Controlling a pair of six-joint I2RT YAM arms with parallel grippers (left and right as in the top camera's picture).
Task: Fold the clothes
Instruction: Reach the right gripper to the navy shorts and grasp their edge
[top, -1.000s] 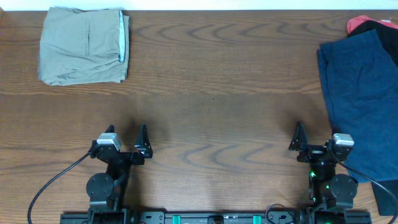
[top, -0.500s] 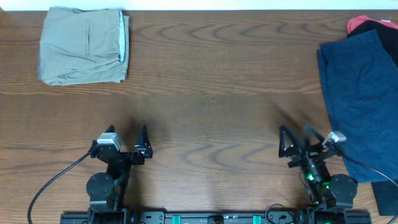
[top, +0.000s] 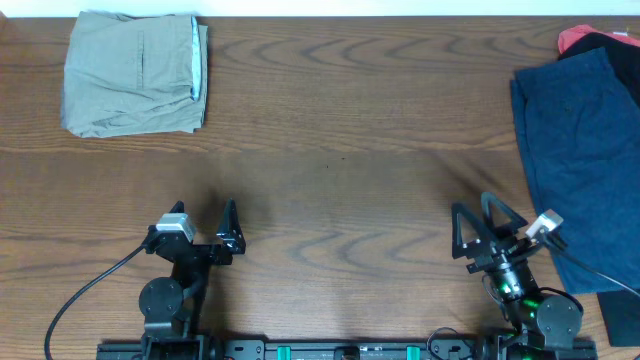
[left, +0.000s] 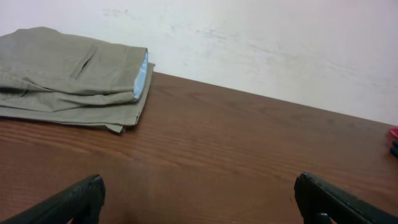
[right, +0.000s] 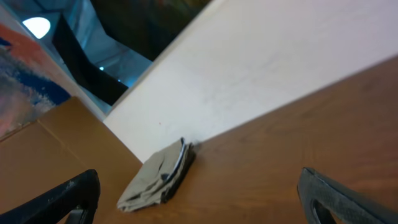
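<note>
My right gripper picks up the dark navy-blue shorts (top: 585, 165) next by their far corner facing empty table, to pull them out flat for folding.
The dark navy-blue shorts (top: 585, 165) lie spread at the right edge of the table in the overhead view, unfolded. My right gripper (top: 474, 228) is open and empty, just left of the shorts and near the front edge, tilted and turned toward the left; its wrist view (right: 199, 202) does not show the shorts. My left gripper (top: 229, 226) is open and empty at the front left, its fingers (left: 199, 199) wide apart over bare wood.
Folded khaki-beige shorts (top: 135, 72) with a light-blue lining lie at the back left, also in the left wrist view (left: 71, 78) and the right wrist view (right: 158, 176). A black garment (top: 618, 48) and red cloth (top: 572, 38) sit at the back right corner.
My right arm has swung and tilted, its gripper turning from facing straight back toward the left. The left arm and the clothes have not moved.
</note>
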